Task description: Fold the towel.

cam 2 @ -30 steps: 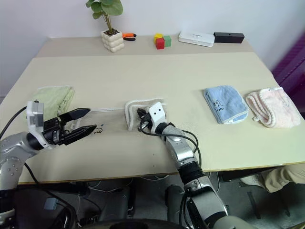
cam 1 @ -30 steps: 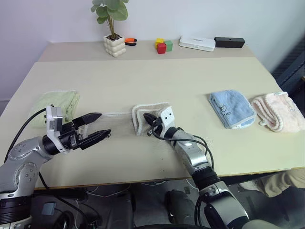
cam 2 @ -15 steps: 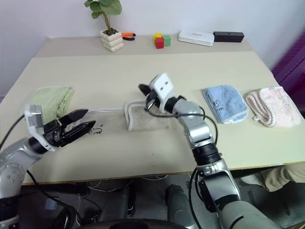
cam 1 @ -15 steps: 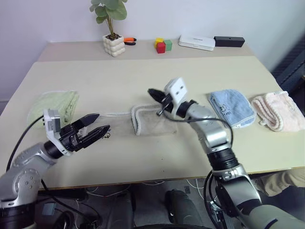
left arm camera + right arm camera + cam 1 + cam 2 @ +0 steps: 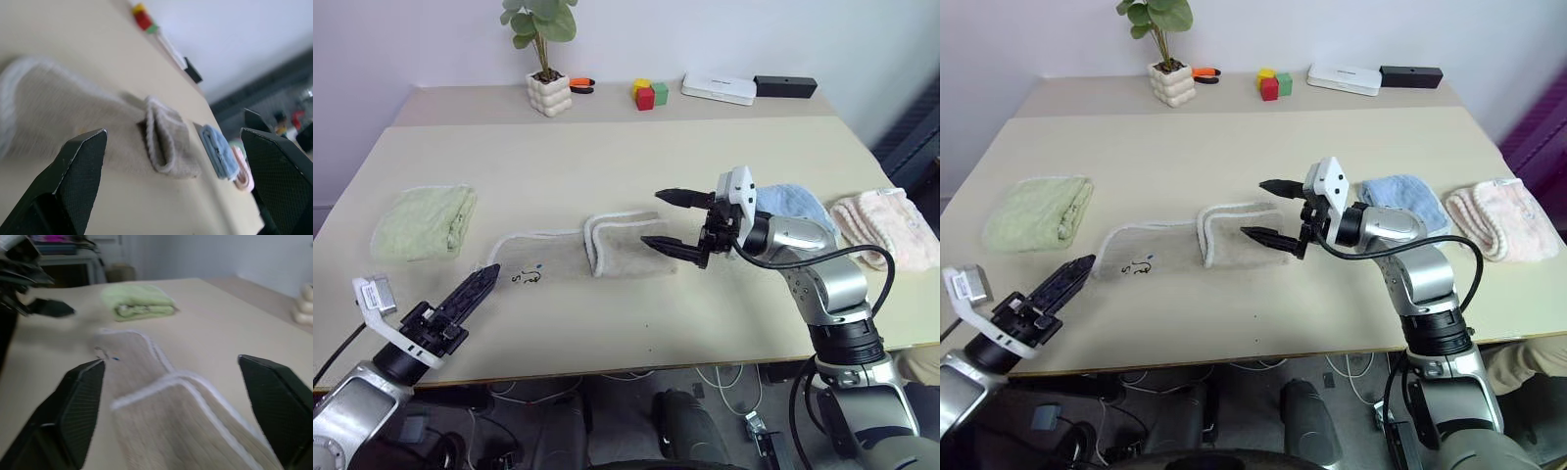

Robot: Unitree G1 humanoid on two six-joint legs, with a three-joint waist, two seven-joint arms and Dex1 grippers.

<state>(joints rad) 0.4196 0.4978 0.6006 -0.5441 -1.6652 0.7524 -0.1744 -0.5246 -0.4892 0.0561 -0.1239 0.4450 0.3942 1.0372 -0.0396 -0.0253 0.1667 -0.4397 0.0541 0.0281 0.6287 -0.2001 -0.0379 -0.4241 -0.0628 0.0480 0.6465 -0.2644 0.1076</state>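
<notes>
To fold the beige towel (image 5: 626,245), my left gripper should next pinch the hem of its doubled left end (image 5: 493,258), which lies slack and flat.
The beige towel (image 5: 626,245) lies at the table's middle, its right part doubled over with a whitish edge (image 5: 590,242) at the fold. Its left part (image 5: 524,264) lies flat and shows a small dark mark (image 5: 525,278). My right gripper (image 5: 652,217) hovers well above the towel's right end, pointing left, open and holding nothing. My left gripper (image 5: 481,279) is held well above the table near its front left edge, short of the towel's left end. In its wrist view the left gripper (image 5: 172,131) is open and empty, with the towel (image 5: 166,142) ahead.
A pale green folded towel (image 5: 423,221) lies at the left, a light blue one (image 5: 803,208) behind my right gripper, and a pink one (image 5: 891,227) at the far right. A potted plant (image 5: 549,93), coloured blocks (image 5: 649,94), a white box (image 5: 718,88) and a black box (image 5: 784,86) line the back.
My right gripper rose off the towel's fold, swung to the right and opened. My left arm drew back toward the table's front edge and rolled onto its side, staying open.
</notes>
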